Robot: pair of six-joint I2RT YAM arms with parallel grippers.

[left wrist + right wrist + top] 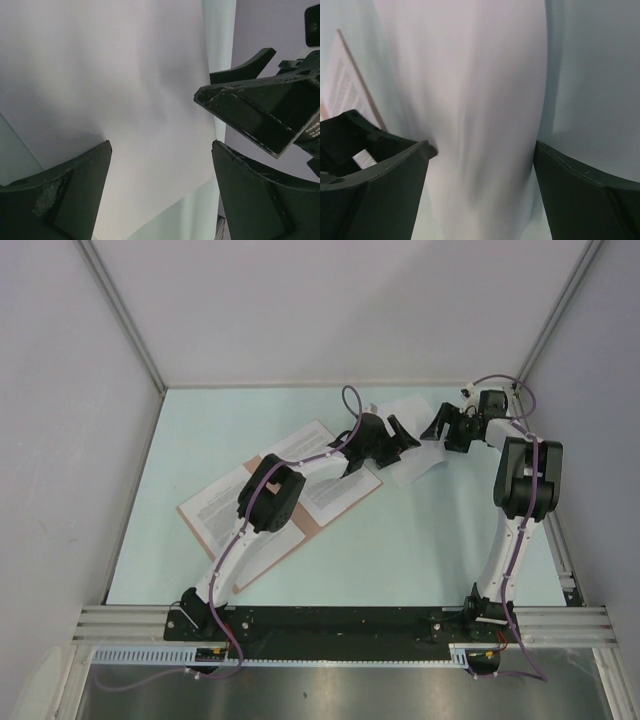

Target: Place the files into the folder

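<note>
The right gripper pinches the blank white sheet's bowed-up side away from the folder next, leaving the rest free to lay into the folder.
The salmon-brown folder (268, 555) lies open at the left centre, with printed sheets (225, 502) on it. A blank white sheet (415, 465) lies on the table to the folder's right. My left gripper (403, 432) is open over the blank sheet's left part (125, 75), jaws wide apart (161, 145). My right gripper (438, 426) is open at the sheet's right side (482, 145). The sheet bows up between its jaws (470, 75). The right gripper also shows in the left wrist view (260, 110), close by. Neither grips anything.
The pale green table top (430, 540) is walled in by grey panels at the back and sides. The folder's edge (356, 77) and a printed sheet (340, 87) show at the left of the right wrist view. My left arm (270, 495) lies across the folder.
</note>
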